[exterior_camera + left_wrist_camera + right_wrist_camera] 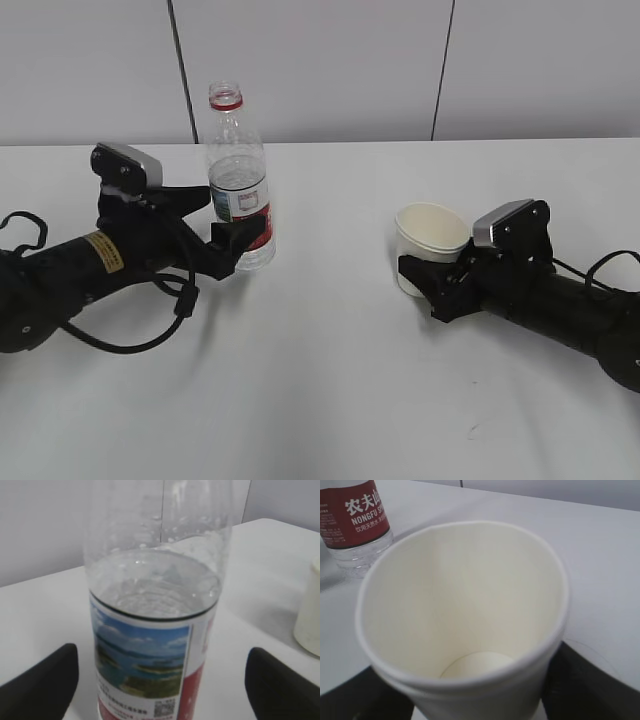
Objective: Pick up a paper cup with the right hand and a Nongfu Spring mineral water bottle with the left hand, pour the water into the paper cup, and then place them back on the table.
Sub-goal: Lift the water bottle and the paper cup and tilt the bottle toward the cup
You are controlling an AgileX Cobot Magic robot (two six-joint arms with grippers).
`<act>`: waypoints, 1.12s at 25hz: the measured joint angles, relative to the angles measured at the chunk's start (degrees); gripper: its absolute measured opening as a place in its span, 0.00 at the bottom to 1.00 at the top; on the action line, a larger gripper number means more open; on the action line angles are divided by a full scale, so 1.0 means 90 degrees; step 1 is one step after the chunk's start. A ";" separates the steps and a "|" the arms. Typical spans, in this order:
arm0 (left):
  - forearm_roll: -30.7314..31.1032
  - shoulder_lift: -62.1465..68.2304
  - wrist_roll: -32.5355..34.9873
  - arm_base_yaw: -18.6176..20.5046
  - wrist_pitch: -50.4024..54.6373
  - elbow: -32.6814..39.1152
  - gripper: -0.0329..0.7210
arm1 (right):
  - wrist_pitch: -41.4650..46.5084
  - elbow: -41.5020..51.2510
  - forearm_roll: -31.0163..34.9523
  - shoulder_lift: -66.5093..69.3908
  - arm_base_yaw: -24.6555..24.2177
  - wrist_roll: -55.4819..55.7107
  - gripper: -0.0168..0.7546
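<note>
I need to keep the uncapped bottle from tipping, since water (237,170) stands in it, so I should next grab its labelled lower half (243,207) with my left gripper.
The Nongfu Spring mineral water bottle (240,190) stands upright and uncapped on the table (320,390), about half full of water (155,587). My left gripper (228,225) is open, with one finger on each side of the label. In the left wrist view (162,685) both fingers (45,680) stand clear of the bottle (150,645). The paper cup (432,238) stands right of centre. My right gripper (422,278) is shut on its lower wall. In the right wrist view the cup (465,595) is empty and its rim is pressed slightly oval between the dark fingers (585,685).
A white panelled wall with dark seams runs behind the table. A small dark scratch mark (470,432) lies near the front edge. Black cables loop from the left arm (130,340). The bottle's base shows in the right wrist view (355,520), and the cup's edge in the left wrist view (310,615).
</note>
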 joint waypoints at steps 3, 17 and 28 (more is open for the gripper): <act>-0.0370 0.0194 0.0000 -0.0106 0.0073 -0.0334 0.85 | 0.0000 0.0000 0.0000 0.0000 0.0000 0.0015 0.66; -0.0339 0.0670 -0.0047 -0.0281 0.0449 -0.1301 0.59 | 0.0000 0.0000 -0.0312 0.0000 0.0000 0.0121 0.66; -0.0352 0.0670 -0.0053 -0.0245 0.0449 -0.1306 0.44 | 0.0000 -0.0679 -0.1450 0.0000 0.0260 0.1007 0.66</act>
